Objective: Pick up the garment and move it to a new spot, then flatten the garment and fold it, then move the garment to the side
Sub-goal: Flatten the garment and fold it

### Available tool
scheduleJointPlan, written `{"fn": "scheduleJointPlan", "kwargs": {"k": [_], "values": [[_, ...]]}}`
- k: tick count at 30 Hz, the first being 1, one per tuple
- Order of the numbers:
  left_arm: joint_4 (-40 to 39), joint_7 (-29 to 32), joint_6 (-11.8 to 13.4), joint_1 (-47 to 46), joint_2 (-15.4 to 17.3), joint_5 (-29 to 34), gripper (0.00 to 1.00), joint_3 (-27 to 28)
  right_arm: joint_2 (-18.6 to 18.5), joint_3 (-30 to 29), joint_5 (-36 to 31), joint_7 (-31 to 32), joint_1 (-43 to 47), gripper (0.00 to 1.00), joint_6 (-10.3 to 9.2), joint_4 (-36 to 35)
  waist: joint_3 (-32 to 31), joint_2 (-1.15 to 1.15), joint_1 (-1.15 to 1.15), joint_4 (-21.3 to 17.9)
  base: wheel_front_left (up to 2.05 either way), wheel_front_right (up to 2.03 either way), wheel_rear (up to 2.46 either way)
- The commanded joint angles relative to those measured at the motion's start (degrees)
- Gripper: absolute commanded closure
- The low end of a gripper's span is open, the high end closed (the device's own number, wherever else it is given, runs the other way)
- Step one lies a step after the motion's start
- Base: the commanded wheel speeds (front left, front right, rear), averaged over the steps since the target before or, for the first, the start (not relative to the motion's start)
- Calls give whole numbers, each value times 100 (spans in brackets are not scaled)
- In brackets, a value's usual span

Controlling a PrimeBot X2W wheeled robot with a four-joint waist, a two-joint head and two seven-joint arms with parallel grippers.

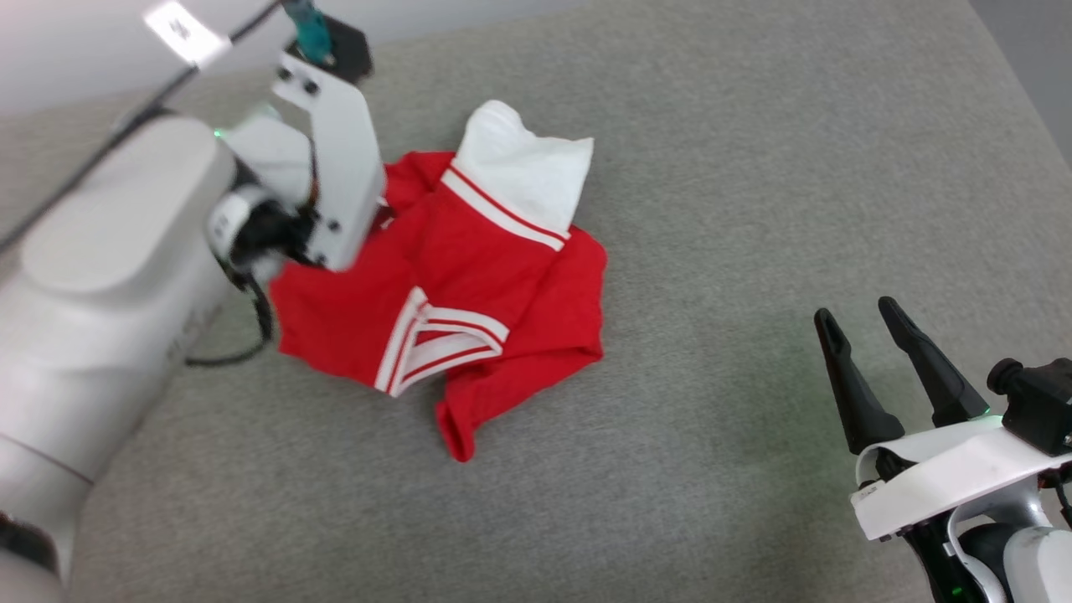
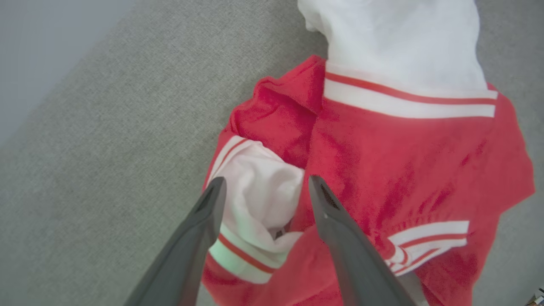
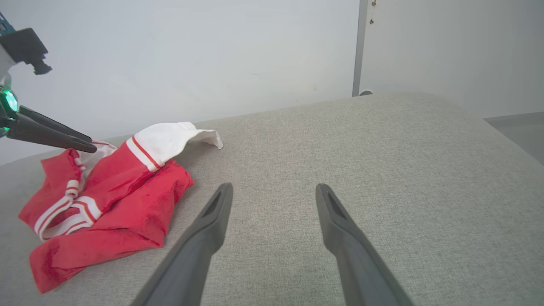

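Note:
Next, the left gripper takes hold of the garment by its bunched white sleeve to pull the sleeve out and start spreading the garment flat.
The garment lies crumpled on the grey cloth surface, red with white sleeves and red-and-white striped trim; its print is hidden in the folds. My left gripper is open, and its fingers straddle a bunched white sleeve at the garment's left edge. The right wrist view shows the left gripper from the side, its tips at the top of the heap. In the head view the left wrist housing covers those fingers. My right gripper is open with nothing between its fingers, well to the right of the garment, also seen in its own view.
The grey padded surface stretches wide to the right of and in front of the garment. Its far edge meets a pale wall, and its right edge drops to the floor. A black cable loops beside my left forearm.

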Motion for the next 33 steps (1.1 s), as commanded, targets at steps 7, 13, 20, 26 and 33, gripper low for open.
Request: {"fn": "scheduleJointPlan", "kwargs": {"k": [7,13,20,26,33], "values": [[583,262,-85,-265,-51,70,19,-132,58,78,77,-183,-114,0,-4,137,212,0,0,-281,0,0,0],[852,245,-178,-230,-47,194,22,-351,84,70,85,-247,-172,0,-4,207,262,0,0,-243,0,0,0],[1095,-194,-220,-202,-221,-62,100,-115,36,35,28,-211,-223,0,-4,202,214,0,0,-19,0,0,0],[1237,-796,-227,-12,-134,-953,100,758,12,-12,-11,-137,-108,0,-4,146,64,0,0,181,0,0,0],[1206,-1367,-248,562,437,-1813,100,1608,-31,-112,13,-16,-1,0,-4,33,-7,0,0,296,0,0,0]]}}
